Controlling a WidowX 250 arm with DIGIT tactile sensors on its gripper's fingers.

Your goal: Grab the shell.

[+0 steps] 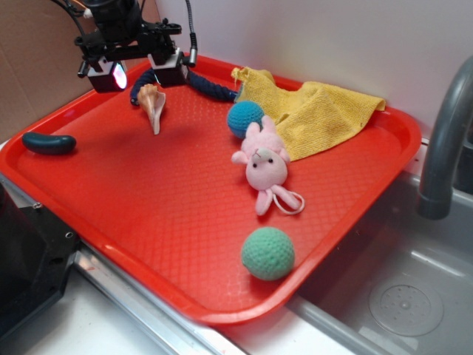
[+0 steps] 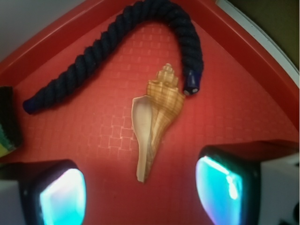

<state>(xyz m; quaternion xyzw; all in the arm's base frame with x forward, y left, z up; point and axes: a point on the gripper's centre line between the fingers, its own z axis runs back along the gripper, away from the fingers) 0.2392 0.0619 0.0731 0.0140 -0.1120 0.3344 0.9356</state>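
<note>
The shell should come up from the red tray (image 1: 177, 214), so my gripper should grab the shell by its knobbly wide end (image 1: 150, 97) next.
The shell (image 1: 152, 104) (image 2: 155, 118) is a tan spiral conch lying flat on the red tray (image 1: 177, 214) near its back left corner, thin point toward the front. My gripper (image 1: 139, 72) (image 2: 143, 194) hovers above it, open, with nothing between the fingers. In the wrist view the two glowing cyan pads (image 2: 63, 197) stand wide apart at the bottom, and the shell's thin tip reaches down between them. The shell's knobbly wide end lies against one end of a dark blue rope (image 2: 112, 51).
The blue rope (image 1: 211, 87) curls behind the shell. A dark bean-shaped piece (image 1: 49, 143) lies at the tray's left edge. A blue ball (image 1: 244, 117), pink plush bunny (image 1: 262, 164), yellow cloth (image 1: 318, 111) and green ball (image 1: 267, 253) sit to the right. A sink and faucet (image 1: 443, 140) border the tray.
</note>
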